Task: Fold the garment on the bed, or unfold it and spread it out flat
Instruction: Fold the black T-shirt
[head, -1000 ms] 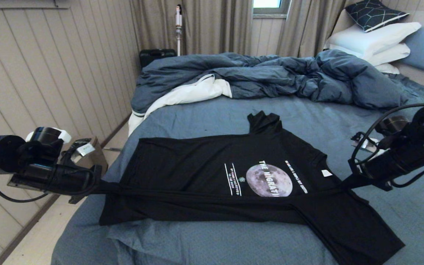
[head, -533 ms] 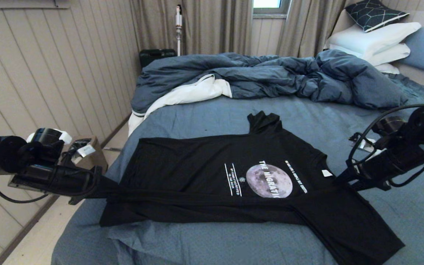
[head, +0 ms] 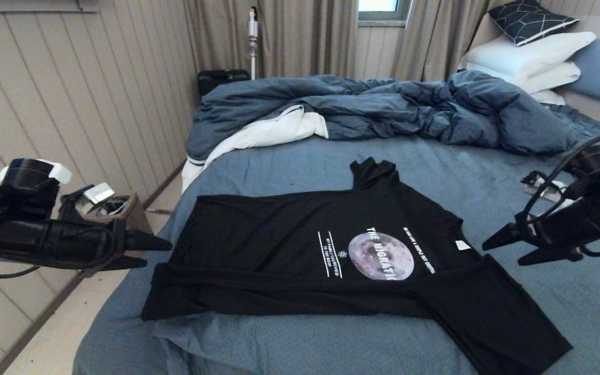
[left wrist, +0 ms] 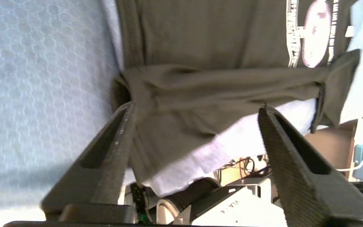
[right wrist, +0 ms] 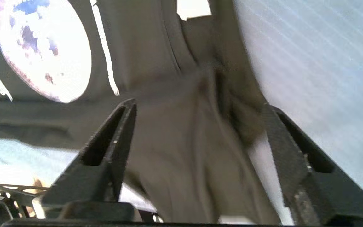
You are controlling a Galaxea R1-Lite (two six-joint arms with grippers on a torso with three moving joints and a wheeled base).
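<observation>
The garment should be folded over toward its moon print [head: 380, 256], so my left gripper should next grab its folded band by the raised ridge near the hem [head: 234, 272].
The garment [head: 279, 245], a black T-shirt with a moon print, lies on the bed [head: 289, 156], its near long edge folded over into a band. My left gripper [head: 158, 253] hovers open just off the hem end at the bed's left side, nothing between its fingers. My right gripper [head: 501, 254] hovers open beside the collar end, near the white neck label [head: 462, 245], also empty. In the left wrist view the open gripper [left wrist: 195, 107] looks onto the folded hem of the garment [left wrist: 200, 47]. In the right wrist view the open gripper [right wrist: 199, 104] looks onto the garment [right wrist: 156, 63].
A crumpled dark blue duvet [head: 383, 104] with white lining fills the far half of the bed. White pillows [head: 529, 57] are stacked at the far right. A panelled wall [head: 71, 104] and a strip of floor with a box [head: 123, 208] run along the bed's left side.
Both grippers went from shut on the shirt's stretched near edge to open. They drew back and up from the cloth, and the folded band dropped onto the shirt.
</observation>
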